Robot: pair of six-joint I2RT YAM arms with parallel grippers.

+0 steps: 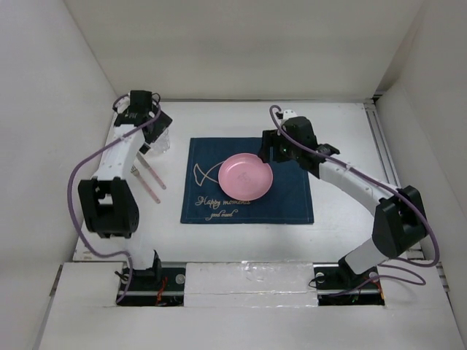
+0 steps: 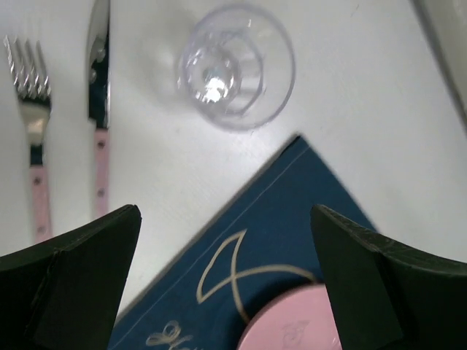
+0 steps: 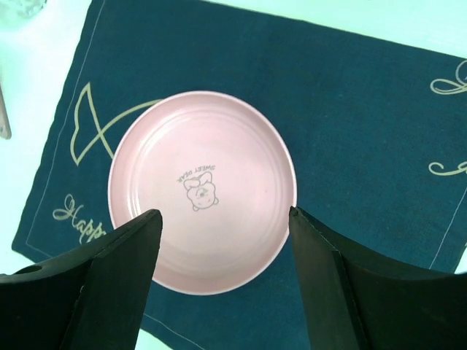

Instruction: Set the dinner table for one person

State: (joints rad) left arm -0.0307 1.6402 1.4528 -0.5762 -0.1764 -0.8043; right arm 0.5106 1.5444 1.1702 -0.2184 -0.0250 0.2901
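The left gripper grabs the clear glass by its rim (image 1: 165, 137) next, which leaves its base free to stand on the placemat (image 1: 292, 197).
The white dinner table (image 1: 241, 117) carries a navy placemat (image 1: 292, 197) with a pink plate (image 1: 246, 177) on it. The right wrist view shows the plate (image 3: 202, 191) centred on the placemat (image 3: 350, 109). My right gripper (image 1: 271, 149) hangs open and empty above the plate's far rim. A clear glass (image 1: 162, 142) stands off the mat's far left corner. A pink-handled knife (image 1: 157, 175) and fork (image 1: 148, 186) lie side by side left of the mat. My left gripper (image 1: 155, 122) is open and empty (image 2: 225, 211) above the mat corner (image 2: 292, 219), with the glass (image 2: 235, 65), knife (image 2: 98, 80) and fork (image 2: 33, 109) beyond it.
White walls enclose the table on the left, back and right. A metal rail (image 1: 383, 146) runs along the right side. Both arm bases sit at the near edge. The plate's rim (image 2: 292, 321) shows at the bottom of the left wrist view.
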